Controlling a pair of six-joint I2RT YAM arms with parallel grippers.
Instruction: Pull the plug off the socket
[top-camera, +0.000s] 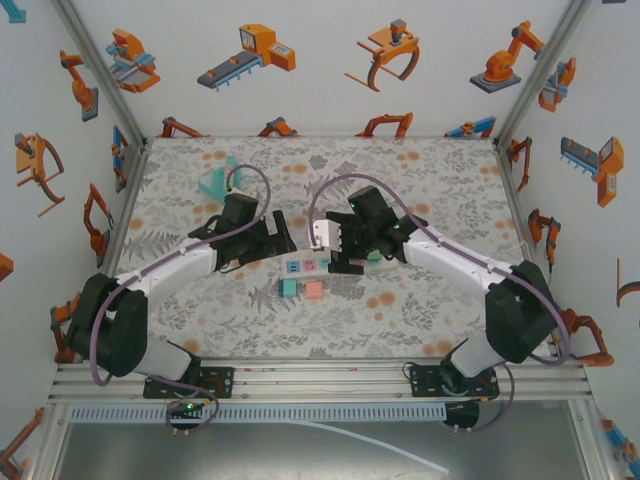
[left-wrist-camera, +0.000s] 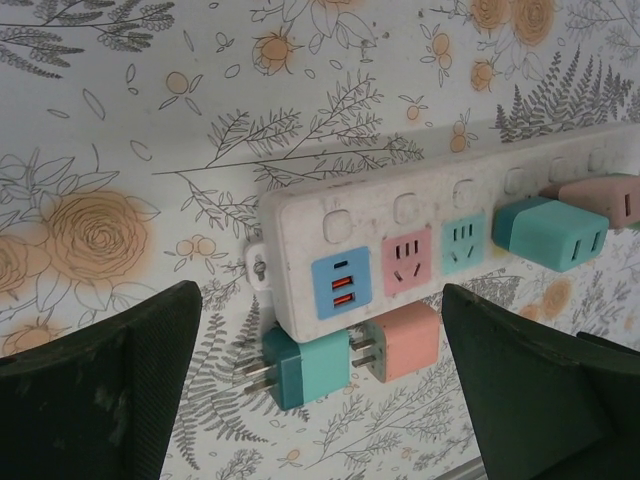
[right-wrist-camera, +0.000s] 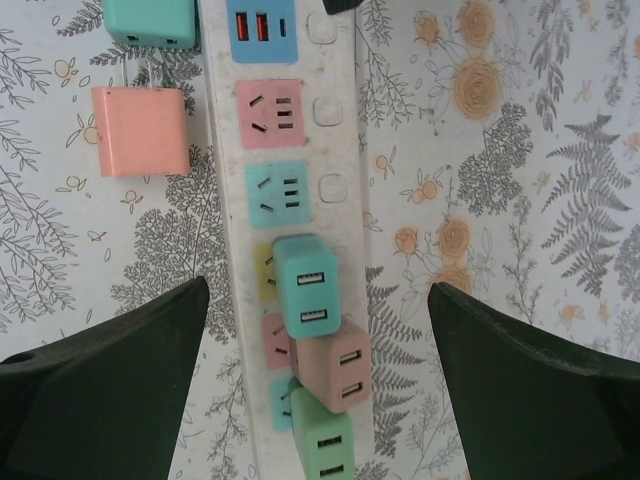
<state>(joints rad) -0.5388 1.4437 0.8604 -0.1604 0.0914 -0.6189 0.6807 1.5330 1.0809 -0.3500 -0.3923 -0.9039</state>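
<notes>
The right gripper grabs the plugged-in teal adapter (right-wrist-camera: 307, 286) by its opposite sides next, fingers off the pink (right-wrist-camera: 338, 365) one, to pull it off the socket.
A white power strip (top-camera: 303, 264) lies mid-table between both arms. In the right wrist view the strip (right-wrist-camera: 335, 130) carries three plugged-in adapters in a row: teal (right-wrist-camera: 305, 285), pink (right-wrist-camera: 338, 365) and green (right-wrist-camera: 325, 440). My right gripper (right-wrist-camera: 318, 290) hangs open above them, its fingers either side of the strip. My left gripper (left-wrist-camera: 320, 300) is open over the strip's USB end (left-wrist-camera: 340, 287). Two loose adapters lie beside the strip, teal (left-wrist-camera: 318, 368) and pink (left-wrist-camera: 408, 340), prongs bare. From above, the left gripper (top-camera: 280, 244) and right gripper (top-camera: 345, 252) nearly meet over the strip.
A small translucent teal object (top-camera: 214, 183) sits at the back left of the patterned table (top-camera: 430, 190). The loose teal (top-camera: 289, 288) and pink (top-camera: 313, 290) adapters lie just in front of the strip. Walls close in the sides and back.
</notes>
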